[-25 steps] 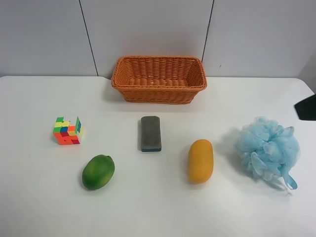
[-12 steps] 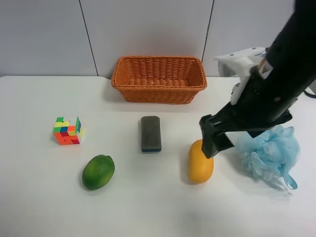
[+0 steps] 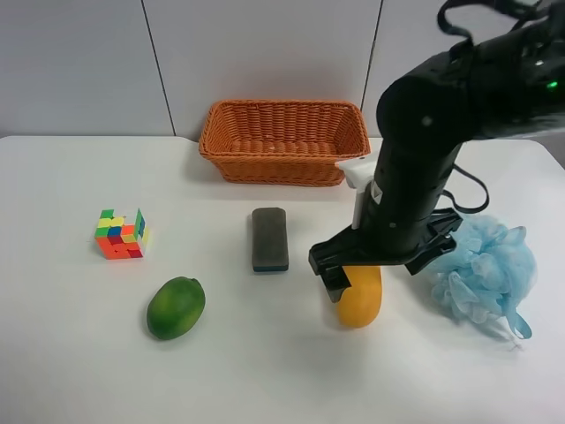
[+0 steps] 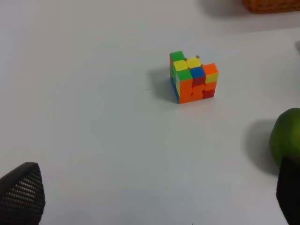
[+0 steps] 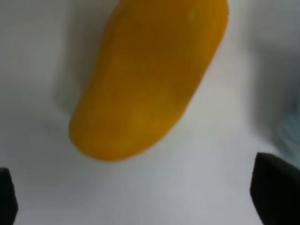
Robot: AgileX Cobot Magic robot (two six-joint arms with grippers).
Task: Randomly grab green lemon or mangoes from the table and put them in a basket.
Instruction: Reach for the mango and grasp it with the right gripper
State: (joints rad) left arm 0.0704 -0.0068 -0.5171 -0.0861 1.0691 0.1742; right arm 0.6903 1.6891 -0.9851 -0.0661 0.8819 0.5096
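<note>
I will drop the yellow-orange mango (image 3: 360, 299) into the orange wicker basket (image 3: 284, 141), so my right gripper will next pick up the mango by its long sides.
The yellow-orange mango (image 3: 360, 299) lies on the white table (image 3: 265, 371), right of centre. The arm at the exterior high view's right is my right arm. Its gripper (image 3: 368, 270) hangs open just over the mango's far end, jaws spread to either side. In the right wrist view the mango (image 5: 150, 79) takes up the upper middle of the frame, and the open gripper (image 5: 140, 197) touches nothing. The green lemon (image 3: 176, 307) lies at front left and also shows in the left wrist view (image 4: 287, 140). My left gripper (image 4: 154, 197) is open and empty. The orange wicker basket (image 3: 284, 141) stands empty at the back.
A grey eraser block (image 3: 269, 238) lies between the two fruits. A colourful puzzle cube (image 3: 121, 234) sits at the left and also shows in the left wrist view (image 4: 193, 77). A blue bath sponge (image 3: 481, 265) lies just right of my right arm.
My right arm came in from the right edge, swept left past the blue sponge and came down over the mango. The fruits have not moved.
</note>
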